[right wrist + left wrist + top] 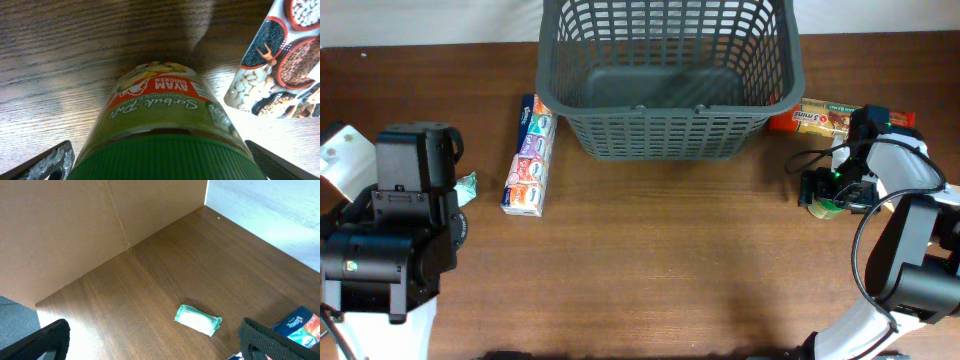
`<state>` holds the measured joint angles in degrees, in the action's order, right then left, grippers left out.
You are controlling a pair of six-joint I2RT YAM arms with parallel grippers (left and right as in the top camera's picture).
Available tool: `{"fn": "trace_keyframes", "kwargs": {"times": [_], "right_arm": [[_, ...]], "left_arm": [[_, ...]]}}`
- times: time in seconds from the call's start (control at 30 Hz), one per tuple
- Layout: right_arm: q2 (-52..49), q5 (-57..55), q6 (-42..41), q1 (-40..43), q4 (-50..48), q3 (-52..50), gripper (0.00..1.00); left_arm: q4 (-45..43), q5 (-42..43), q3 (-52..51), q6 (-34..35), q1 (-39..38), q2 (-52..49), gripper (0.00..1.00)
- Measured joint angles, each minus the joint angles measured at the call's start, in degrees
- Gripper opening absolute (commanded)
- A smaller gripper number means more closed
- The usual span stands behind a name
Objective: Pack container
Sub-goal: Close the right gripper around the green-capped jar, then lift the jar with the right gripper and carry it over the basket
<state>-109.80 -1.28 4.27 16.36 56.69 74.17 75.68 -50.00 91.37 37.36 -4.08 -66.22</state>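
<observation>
Both fingers of my right gripper reach down beside its green lid (167, 158), to where the chicken label (159, 90) starts, so my right gripper closes on the seasoning jar next.
The container (665, 135), a large dark grey lattice basket, stands at the back centre and looks empty. My right gripper (832, 192) is to its right, near the table's right edge. In the right wrist view its fingers (160, 162) are spread wide, one on each side of the green ribbed lid of a seasoning jar (160, 105) with a red and yellow chicken label. The jar also shows in the overhead view (826, 207). My left gripper (154, 330) is open and empty above the table at the front left, near a small green packet (198, 320).
A long blue carton (530, 155) lies left of the basket, also in the left wrist view (300, 325). The green packet (467, 187) lies left of it. An orange snack box (820, 117) lies right of the basket. A bean-printed packet (280, 65) lies beside the jar.
</observation>
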Motion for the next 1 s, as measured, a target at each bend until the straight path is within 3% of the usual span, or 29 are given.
{"fn": "trace_keyframes", "kwargs": {"times": [0.1, 0.23, 0.27, 0.33, 0.43, 0.6, 1.0], "right_arm": [[0.0, 0.0, 0.04, 0.0, -0.02, 0.0, 0.9], [0.0, 0.0, -0.66, 0.02, -0.46, -0.04, 0.87], [0.0, 0.0, -0.61, 0.0, -0.57, -0.04, 0.81], [0.0, -0.04, -0.7, 0.0, -0.85, -0.04, 0.53], [0.33, -0.33, -1.25, 0.0, -0.98, 0.26, 0.25], [0.33, -0.44, -1.27, 0.0, -1.11, 0.24, 0.04], [0.26, -0.42, -3.54, 0.0, -0.81, 0.61, 0.04]], "left_arm": [[0.0, 0.0, 0.0, 0.0, 0.0, 0.0, 0.99], [0.0, 0.0, 0.0, 0.0, -0.02, 0.0, 0.99], [0.0, 0.0, 0.0, 0.0, 0.0, 0.0, 0.99], [0.0, 0.0, 0.0, 0.0, -0.02, 0.0, 0.99], [0.0, 0.0, 0.0, 0.0, -0.02, 0.0, 0.99], [0.0, 0.0, 0.0, 0.0, -0.02, 0.0, 0.99], [0.0, 0.0, 0.0, 0.0, 0.0, 0.0, 0.99]]}}
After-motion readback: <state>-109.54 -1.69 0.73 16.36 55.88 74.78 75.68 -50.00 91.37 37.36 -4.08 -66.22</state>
